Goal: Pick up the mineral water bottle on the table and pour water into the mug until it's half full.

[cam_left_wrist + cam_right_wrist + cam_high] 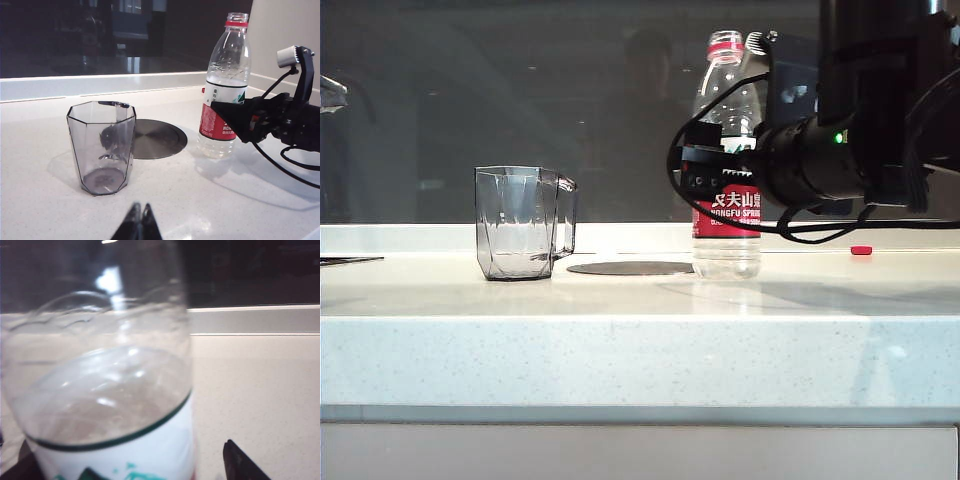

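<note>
My right gripper grabs the mineral water bottle by its labeled middle (732, 205) next, so the mineral water bottle's opening (726, 38) stays free to fill the mug.
The mineral water bottle (727, 130) stands uncapped on the table (620, 340), right of the dark disc. In the right wrist view the bottle (110, 405) fills the space between my right gripper's fingers. My right gripper (712, 178) is open at label height, with a gap between one finger (242, 465) and the label. The left wrist view shows the right gripper (220, 107) reaching the bottle (225, 65) from the side. The grey faceted mug (525, 222) (102, 147) stands upright and looks empty. Clear water (725, 258) shows below the label. My left gripper (140, 220) is shut and empty, hovering short of the mug.
A flat dark round disc (630, 267) (157, 138) lies between mug and bottle. A small red cap (861, 250) rests on the table to the right, behind the arm. A raised ledge (440, 238) and dark glass run along the back.
</note>
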Controlling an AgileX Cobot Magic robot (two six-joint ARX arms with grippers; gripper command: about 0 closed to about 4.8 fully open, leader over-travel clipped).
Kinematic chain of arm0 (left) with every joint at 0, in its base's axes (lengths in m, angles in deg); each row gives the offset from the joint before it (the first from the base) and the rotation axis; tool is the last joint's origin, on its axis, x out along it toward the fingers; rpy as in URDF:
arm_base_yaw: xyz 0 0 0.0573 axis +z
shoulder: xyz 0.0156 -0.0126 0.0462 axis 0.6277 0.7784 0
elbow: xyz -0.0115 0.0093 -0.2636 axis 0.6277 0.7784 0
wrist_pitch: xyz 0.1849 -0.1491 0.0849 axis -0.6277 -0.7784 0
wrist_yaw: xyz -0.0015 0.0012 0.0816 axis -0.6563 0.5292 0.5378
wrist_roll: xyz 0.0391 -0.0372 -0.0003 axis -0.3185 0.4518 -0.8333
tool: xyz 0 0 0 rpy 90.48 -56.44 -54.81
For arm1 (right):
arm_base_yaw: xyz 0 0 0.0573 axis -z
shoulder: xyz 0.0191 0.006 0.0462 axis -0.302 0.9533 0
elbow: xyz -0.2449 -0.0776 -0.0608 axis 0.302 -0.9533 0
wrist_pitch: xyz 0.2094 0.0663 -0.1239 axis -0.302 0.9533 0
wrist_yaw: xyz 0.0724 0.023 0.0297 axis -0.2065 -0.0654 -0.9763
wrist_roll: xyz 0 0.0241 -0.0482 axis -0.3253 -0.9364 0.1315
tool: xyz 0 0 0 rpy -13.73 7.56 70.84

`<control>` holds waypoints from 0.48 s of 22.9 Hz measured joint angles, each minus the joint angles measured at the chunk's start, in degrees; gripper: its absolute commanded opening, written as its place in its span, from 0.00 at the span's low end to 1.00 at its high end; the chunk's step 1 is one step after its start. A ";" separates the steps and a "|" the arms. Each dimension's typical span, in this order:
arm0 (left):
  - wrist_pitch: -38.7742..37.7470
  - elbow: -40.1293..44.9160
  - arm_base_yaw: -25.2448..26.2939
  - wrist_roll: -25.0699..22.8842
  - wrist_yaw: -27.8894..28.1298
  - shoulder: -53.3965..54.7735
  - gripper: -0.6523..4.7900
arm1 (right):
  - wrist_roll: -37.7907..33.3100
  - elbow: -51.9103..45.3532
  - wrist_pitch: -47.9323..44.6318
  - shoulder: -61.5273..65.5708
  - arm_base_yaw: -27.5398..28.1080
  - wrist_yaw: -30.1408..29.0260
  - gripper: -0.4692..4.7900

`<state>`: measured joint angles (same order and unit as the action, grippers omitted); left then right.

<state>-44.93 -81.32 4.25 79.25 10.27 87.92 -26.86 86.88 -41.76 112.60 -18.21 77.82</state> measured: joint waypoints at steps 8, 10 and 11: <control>0.00 0.00 0.00 0.00 0.00 0.00 0.11 | 0.00 2.62 0.00 3.34 0.57 -2.49 1.00; 0.00 0.00 0.00 0.00 0.00 0.00 0.11 | 0.00 3.23 0.24 4.04 0.55 -2.93 1.00; 0.00 0.00 0.00 0.00 0.00 0.00 0.11 | 0.02 3.54 0.39 4.26 0.55 -2.95 1.00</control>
<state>-44.93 -81.32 4.25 79.25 10.27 87.92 -26.84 90.42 -41.37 116.86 -17.67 74.87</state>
